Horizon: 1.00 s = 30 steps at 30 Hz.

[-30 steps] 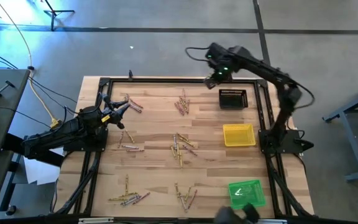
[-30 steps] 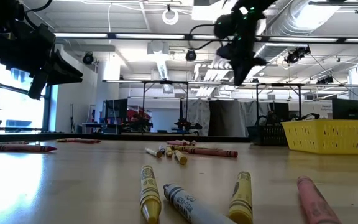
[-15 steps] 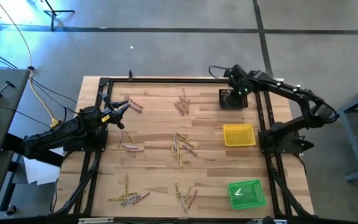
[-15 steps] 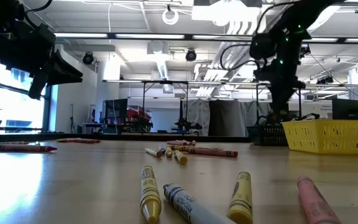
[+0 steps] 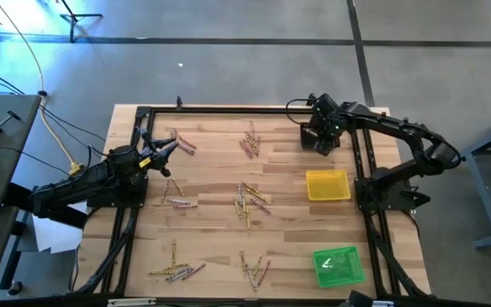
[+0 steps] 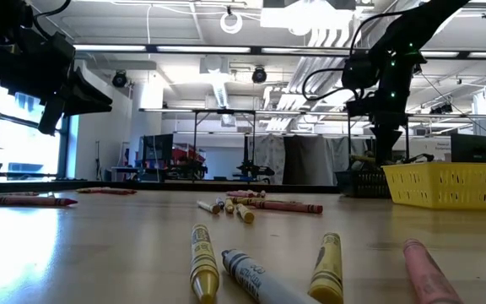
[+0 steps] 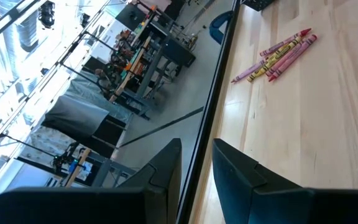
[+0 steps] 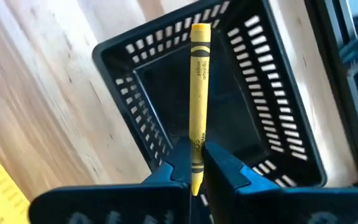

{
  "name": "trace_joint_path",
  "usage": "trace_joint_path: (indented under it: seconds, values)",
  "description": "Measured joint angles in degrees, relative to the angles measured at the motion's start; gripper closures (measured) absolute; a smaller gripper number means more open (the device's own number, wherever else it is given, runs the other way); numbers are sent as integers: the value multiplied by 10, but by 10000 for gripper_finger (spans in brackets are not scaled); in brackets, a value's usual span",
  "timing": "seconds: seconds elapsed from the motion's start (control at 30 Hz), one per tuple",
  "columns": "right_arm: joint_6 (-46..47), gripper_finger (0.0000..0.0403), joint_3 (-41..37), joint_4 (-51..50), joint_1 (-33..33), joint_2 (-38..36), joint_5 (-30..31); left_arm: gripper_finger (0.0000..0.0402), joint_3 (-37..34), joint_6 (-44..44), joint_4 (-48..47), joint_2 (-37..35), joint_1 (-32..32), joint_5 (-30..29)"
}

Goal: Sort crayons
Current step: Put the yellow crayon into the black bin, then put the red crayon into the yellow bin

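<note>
The yellow crayon (image 8: 199, 87) hangs inside the black tray's rim, so it is time for my right gripper to open now.
My right gripper (image 5: 321, 136) is over the black tray (image 5: 331, 126) at the far right and is shut on a yellow crayon (image 8: 199, 87); in the low view it (image 6: 386, 143) reaches down to the tray (image 6: 359, 182). My left gripper (image 5: 167, 147) is open and empty above the table's left side, beside a small group of crayons (image 5: 181, 141). Other crayons lie flat in groups at the far middle (image 5: 250, 141), the centre (image 5: 247, 203), the left (image 5: 178, 202) and the near side (image 5: 176, 271). My right gripper pinches the yellow crayon between its two fingers near one end (image 8: 196, 163). The fingers point down from above. The crayon lies across the fingers, about level, and most of its length sticks out to one side of them, above the black tray (image 8: 229, 106). Whether it touches the floor, I cannot tell.
A yellow tray (image 5: 326, 185) stands on the right, nearer than the black one, and a green tray (image 5: 339, 266) at the near right. A dark frame (image 5: 228, 109) runs along the table's edges. Several crayons (image 6: 226, 270) lie close to the low camera.
My right gripper has gone from high over the table's far edge toward the right and near side, to above the black tray, and has come down toward it with the yellow crayon.
</note>
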Motion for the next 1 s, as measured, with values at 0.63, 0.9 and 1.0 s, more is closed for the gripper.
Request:
trace_joint_path:
  seconds: [0.63, 0.9, 1.0]
  values:
    - [26, 298, 10, -13, 1, 0, 74, 324, 0, 0, 0, 0, 0, 0]
    - [310, 295, 77, 23, 20, 0, -12, 324, 0, 0, 0, 0, 0, 0]
    - [366, 295, 79, 87, 39, 1, -23, 324, 0, 0, 0, 0, 0, 0]
